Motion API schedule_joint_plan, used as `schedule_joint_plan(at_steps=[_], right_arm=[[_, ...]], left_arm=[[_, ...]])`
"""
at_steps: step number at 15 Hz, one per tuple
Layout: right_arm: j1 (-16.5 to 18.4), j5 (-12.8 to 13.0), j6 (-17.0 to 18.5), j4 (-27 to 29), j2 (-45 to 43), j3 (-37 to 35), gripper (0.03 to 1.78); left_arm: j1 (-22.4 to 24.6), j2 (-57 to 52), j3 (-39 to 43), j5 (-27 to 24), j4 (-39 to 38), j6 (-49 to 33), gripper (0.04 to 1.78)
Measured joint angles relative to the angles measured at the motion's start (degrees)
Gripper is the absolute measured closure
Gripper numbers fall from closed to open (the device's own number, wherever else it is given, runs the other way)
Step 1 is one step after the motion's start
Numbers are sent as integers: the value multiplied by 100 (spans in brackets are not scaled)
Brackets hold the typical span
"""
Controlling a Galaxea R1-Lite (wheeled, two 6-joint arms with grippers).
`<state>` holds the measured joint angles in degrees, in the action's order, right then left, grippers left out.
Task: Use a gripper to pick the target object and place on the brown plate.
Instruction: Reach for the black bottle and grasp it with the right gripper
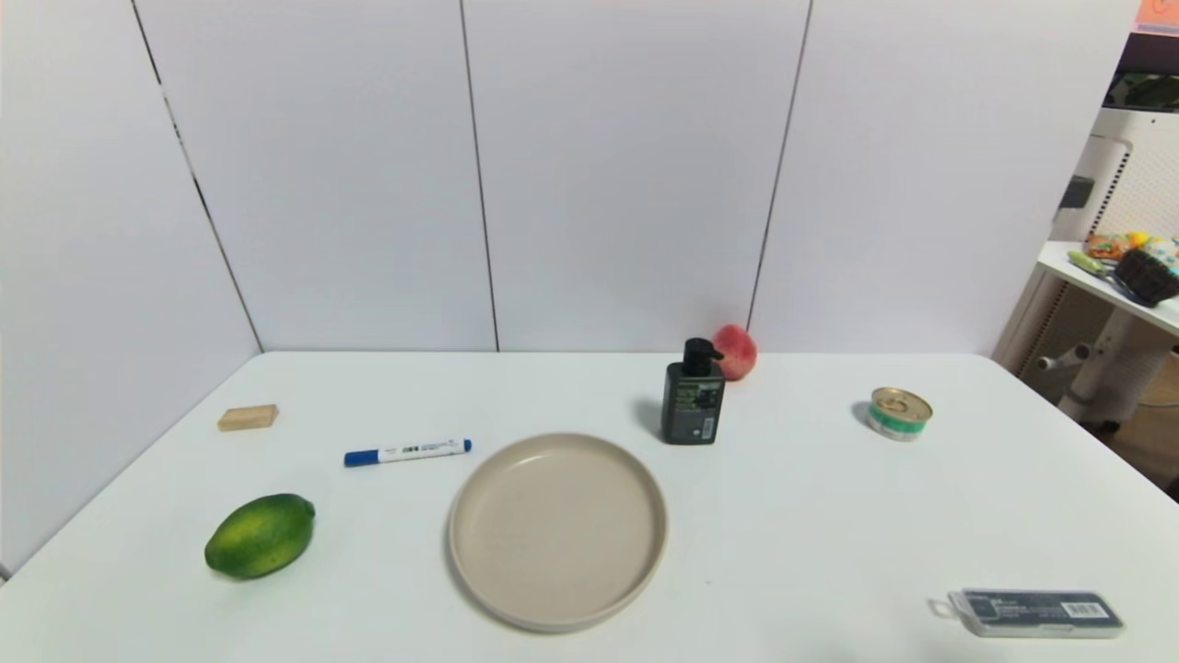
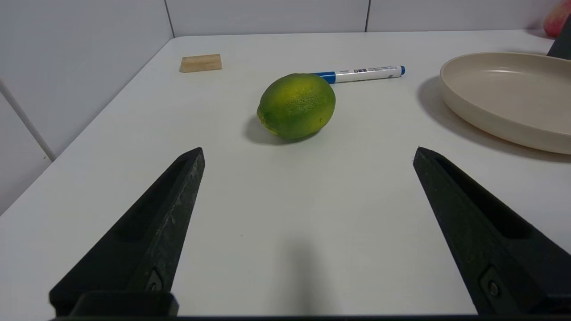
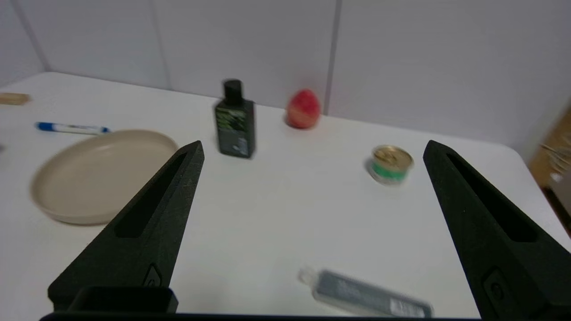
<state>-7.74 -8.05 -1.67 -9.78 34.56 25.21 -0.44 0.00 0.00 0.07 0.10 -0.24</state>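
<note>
My right gripper grabs the pump bottle by its flat-sided body (image 1: 693,407) next, since the pump head (image 1: 699,354) is round with a jutting spout.
The dark green-black pump bottle (image 1: 693,401) stands upright on the white table, just behind and right of the brown plate (image 1: 558,529). It also shows in the right wrist view (image 3: 235,124), far ahead of my right gripper (image 3: 312,149), which is open and empty above the near right part of the table. The plate shows there too (image 3: 102,174). My left gripper (image 2: 308,151) is open and empty low over the near left of the table; the plate's rim (image 2: 504,120) lies off to its side. Neither gripper shows in the head view.
A green lime (image 1: 261,534), a blue-capped marker (image 1: 407,452) and a wooden block (image 1: 248,417) lie left. A red peach (image 1: 735,351) sits behind the bottle, a tin can (image 1: 900,413) right, a flat dark barcode case (image 1: 1036,612) near right.
</note>
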Motion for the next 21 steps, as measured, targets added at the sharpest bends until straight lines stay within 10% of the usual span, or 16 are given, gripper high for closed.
schedule_joint_plan(at_steps=[8,12,18,21], right_arm=[[-881,-300,-234,72,4785,3460,11],[-610,-433,-1293,91,6437,3884,11],[-74,-2341,-2669,-11,7224,3391,11],[-179,-2431,-2705,27,7467,3333,11]], left_arm=[[0,0,0,2,0,2,13],[0,0,0,0,0,0,13],[0,0,0,2,0,0,13],[0,0,0,0,-2,2,13]])
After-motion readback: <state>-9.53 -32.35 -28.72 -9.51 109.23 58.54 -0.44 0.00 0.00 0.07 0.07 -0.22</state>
